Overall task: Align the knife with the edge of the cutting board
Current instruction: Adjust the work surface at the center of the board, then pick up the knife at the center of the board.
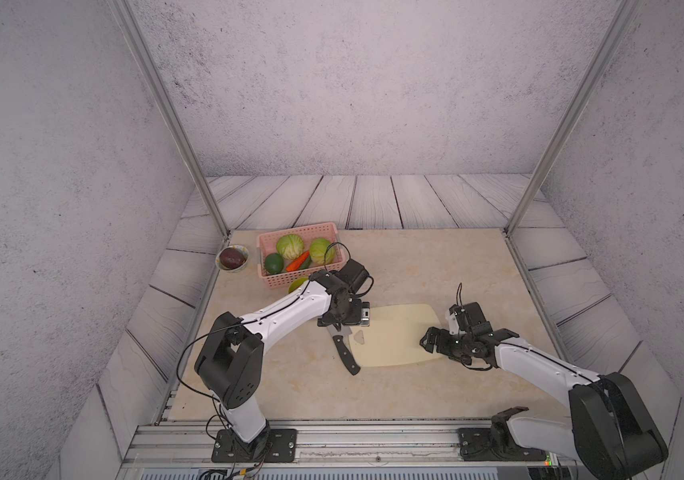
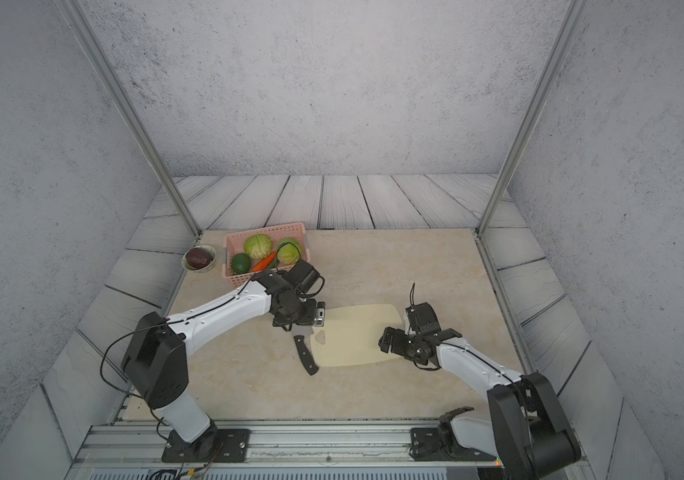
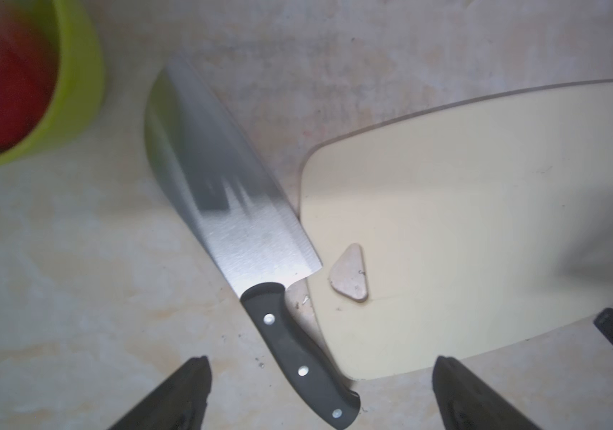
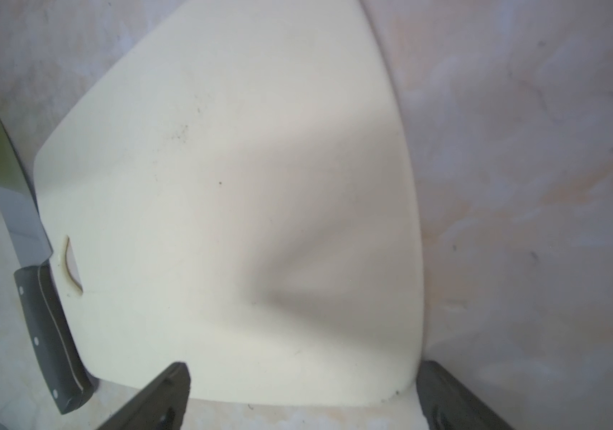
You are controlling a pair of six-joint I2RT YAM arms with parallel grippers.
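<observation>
I should next grab the knife (image 1: 347, 354) with my left gripper by its black handle near the blade, so the free blade can align with the cutting board's edge.
The knife (image 1: 347, 354) lies flat on the table beside the hole end of the cutting board (image 1: 398, 338). In the left wrist view the knife (image 3: 238, 208) slants against that edge. Its blade heel and black handle touch the cutting board (image 3: 465, 223), and its tip points away. My left gripper (image 1: 340, 324) hangs open over the blade, holding nothing; its fingers (image 3: 186, 391) straddle the handle. My right gripper (image 1: 442, 345) is open above the board's other end, near a corner of the cutting board (image 4: 223, 186). Both top views show the knife (image 2: 306, 356) and the cutting board (image 2: 353, 338).
A pink basket (image 1: 298, 232) of cabbages, an avocado and a carrot stands at the back left. A small bowl (image 1: 232, 259) with a dark fruit sits beside it. A yellow-green bowl with a red item in it stands close beyond the knife tip. Metal posts flank the table.
</observation>
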